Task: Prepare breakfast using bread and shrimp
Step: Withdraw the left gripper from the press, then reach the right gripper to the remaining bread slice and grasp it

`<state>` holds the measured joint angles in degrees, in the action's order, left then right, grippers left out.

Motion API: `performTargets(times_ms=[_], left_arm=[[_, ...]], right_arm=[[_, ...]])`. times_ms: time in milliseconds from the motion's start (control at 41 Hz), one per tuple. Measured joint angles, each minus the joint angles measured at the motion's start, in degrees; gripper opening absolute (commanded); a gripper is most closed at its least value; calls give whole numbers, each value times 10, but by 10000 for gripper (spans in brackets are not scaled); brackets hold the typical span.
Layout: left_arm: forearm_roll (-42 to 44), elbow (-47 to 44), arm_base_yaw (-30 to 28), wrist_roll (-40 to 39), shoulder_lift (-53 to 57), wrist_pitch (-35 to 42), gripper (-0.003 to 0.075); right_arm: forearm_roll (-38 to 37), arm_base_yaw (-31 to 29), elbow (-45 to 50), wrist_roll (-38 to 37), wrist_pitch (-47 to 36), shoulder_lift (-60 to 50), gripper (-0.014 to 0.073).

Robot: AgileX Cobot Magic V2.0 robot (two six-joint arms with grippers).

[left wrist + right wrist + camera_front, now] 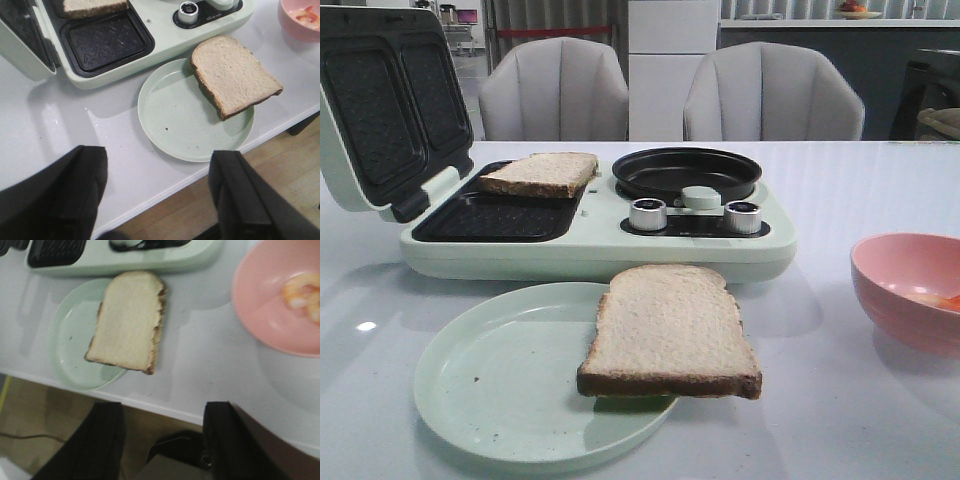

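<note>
My right gripper is going to pinch the bread slice next by its overhanging side edge. A finger fits underneath there, past the plate's rim.
One bread slice lies on the right side of a pale green plate, overhanging its rim; it also shows in the left wrist view and the right wrist view. A second bread slice rests tilted on the far tray of the open sandwich maker. Shrimp lie in a pink bowl at the right. My left gripper is open and empty, above the table's front edge. My right gripper is open and empty, over the table's near edge. Neither gripper shows in the front view.
The sandwich maker's lid stands open at the left. A black pan and two knobs sit on its right half. Two grey chairs stand behind the table. The near tray holds nothing.
</note>
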<state>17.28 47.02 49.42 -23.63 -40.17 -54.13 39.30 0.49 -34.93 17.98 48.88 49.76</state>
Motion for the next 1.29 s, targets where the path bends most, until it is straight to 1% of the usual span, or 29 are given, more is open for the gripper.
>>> performTargets(times_ms=[146,220,366,512,659,829,951,1024,1122,1195,1293], left_arm=[[0,0,0,0,0,6,490],[0,0,0,0,0,6,490],[0,0,0,0,0,7,490],[0,0,0,0,0,10,490],[0,0,0,0,0,11,490],[0,0,0,0,0,11,490],[0,0,0,0,0,12,490],[0,0,0,0,0,12,490],[0,0,0,0,0,12,490],[0,0,0,0,0,12,490],[4,0,0,0,0,12,490]], right_arm=[[88,55,0,71,-18,105,468],[123,85,-1,98,-48,159,468],[163,139,-6,117,-111,264,468],[178,154,-36,121,-142,355,468],[180,156,-75,122,-141,427,468],[182,156,-118,122,-124,487,461],[182,156,-143,122,-111,509,407],[183,156,-151,122,-107,516,350],[184,156,-155,123,-102,519,239],[187,156,-157,125,-100,519,178],[191,156,-157,129,-95,519,124]])
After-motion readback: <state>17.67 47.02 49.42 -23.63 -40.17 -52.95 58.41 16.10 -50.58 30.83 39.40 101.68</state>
